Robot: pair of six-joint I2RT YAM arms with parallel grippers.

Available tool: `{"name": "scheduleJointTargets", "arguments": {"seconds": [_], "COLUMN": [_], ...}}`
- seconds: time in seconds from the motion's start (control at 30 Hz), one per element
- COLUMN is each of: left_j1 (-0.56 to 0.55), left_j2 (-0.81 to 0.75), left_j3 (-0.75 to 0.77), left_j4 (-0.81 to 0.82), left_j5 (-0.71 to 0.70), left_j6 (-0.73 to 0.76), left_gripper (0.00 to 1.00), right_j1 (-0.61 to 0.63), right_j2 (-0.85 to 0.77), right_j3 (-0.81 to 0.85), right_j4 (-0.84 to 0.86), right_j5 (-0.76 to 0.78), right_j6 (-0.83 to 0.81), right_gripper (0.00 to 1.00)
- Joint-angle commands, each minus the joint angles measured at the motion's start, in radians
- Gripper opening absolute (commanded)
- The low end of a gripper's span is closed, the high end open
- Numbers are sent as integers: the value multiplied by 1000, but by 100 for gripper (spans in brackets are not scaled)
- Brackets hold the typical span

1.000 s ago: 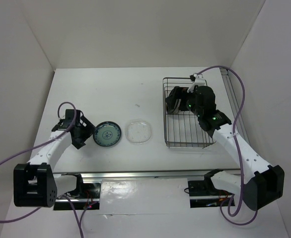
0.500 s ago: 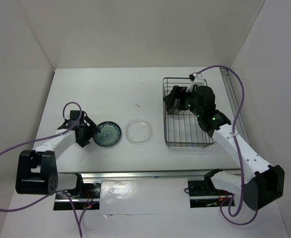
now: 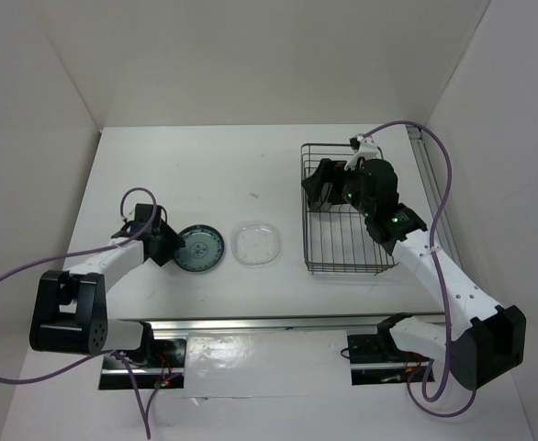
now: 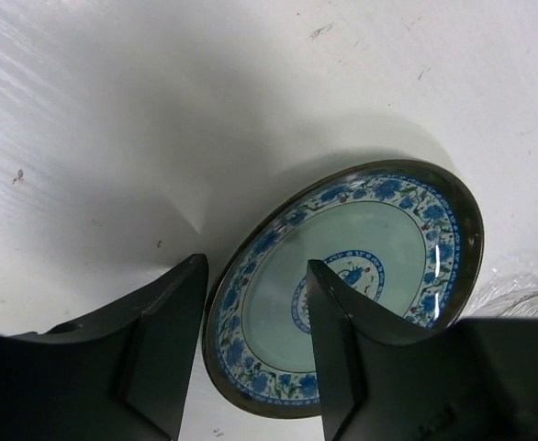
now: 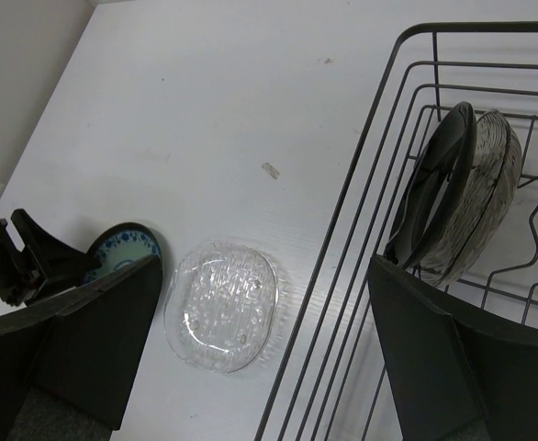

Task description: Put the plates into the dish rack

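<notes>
My right gripper should next grab the teal-blue patterned plate (image 3: 201, 249) by the rim opposite my left gripper, to load the plate upright into the rack.
The teal-blue patterned plate (image 3: 201, 249) lies flat on the table at the left. My left gripper (image 3: 166, 243) is open at its left rim. In the left wrist view one finger (image 4: 347, 358) is over the plate (image 4: 379, 248) and the other finger (image 4: 159, 349) is outside the rim. The clear glass plate (image 3: 257, 244) lies flat to its right and also shows in the right wrist view (image 5: 223, 303). My right gripper (image 3: 327, 186) is open and empty above the dish rack (image 3: 342, 262). The black plate (image 5: 439, 175) and the beige plate (image 5: 489, 184) stand upright in the rack (image 5: 379, 138).
White walls close in the table on the left, back and right. The rack stands near the right wall, with upright wire dividers in its near part. The right arm's purple cable loops above the rack's far right corner.
My left gripper has moved right, toward the teal plate, and now straddles its left rim. The right arm has barely moved.
</notes>
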Motion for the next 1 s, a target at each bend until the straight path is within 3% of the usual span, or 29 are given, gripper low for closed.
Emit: {"name": "scheduleJointTargets", "arguments": {"seconds": [0.0,0.03,0.13,0.2,0.23,0.4,0.53,0.67,0.73,0.77,0.83,0.97], "left_j1": [-9,-9,-9,-9,-9,-9,-9,-9,-9,-9,-9,-44], "left_j2": [-13,-23,-23,-23,-14,-46,-189,-416,-487,-487,-429,-352], "left_j3": [-13,-13,-22,-22,-22,-13,-13,-22,3,21,79,127], "left_j4": [-34,-45,-45,-71,-92,-183,-197,-90,-29,-13,47,110], "left_j5": [-28,-28,-39,-74,-91,-187,-213,-149,-33,15,210,411], "left_j6": [-21,-21,-21,-23,-34,-80,-74,38,144,173,266,321], "left_gripper": [60,60,43,5,0,0,0,0,0,0,0,0], "right_j1": [9,9,9,9,9,9,9,18,18,18,18,79], "right_j2": [0,0,0,-9,-9,-9,-9,13,23,23,45,85], "right_j3": [13,13,13,13,13,13,13,13,-10,-10,-31,-10], "right_j4": [52,52,61,61,61,61,70,108,153,180,277,305], "right_j5": [3,3,3,3,3,3,-32,-110,-225,-371,-495,-525], "right_j6": [0,0,9,9,9,19,28,28,2,-7,5,-9], "right_gripper": [100,100,100,100,100,100,100,100,100,100,100,100]}}
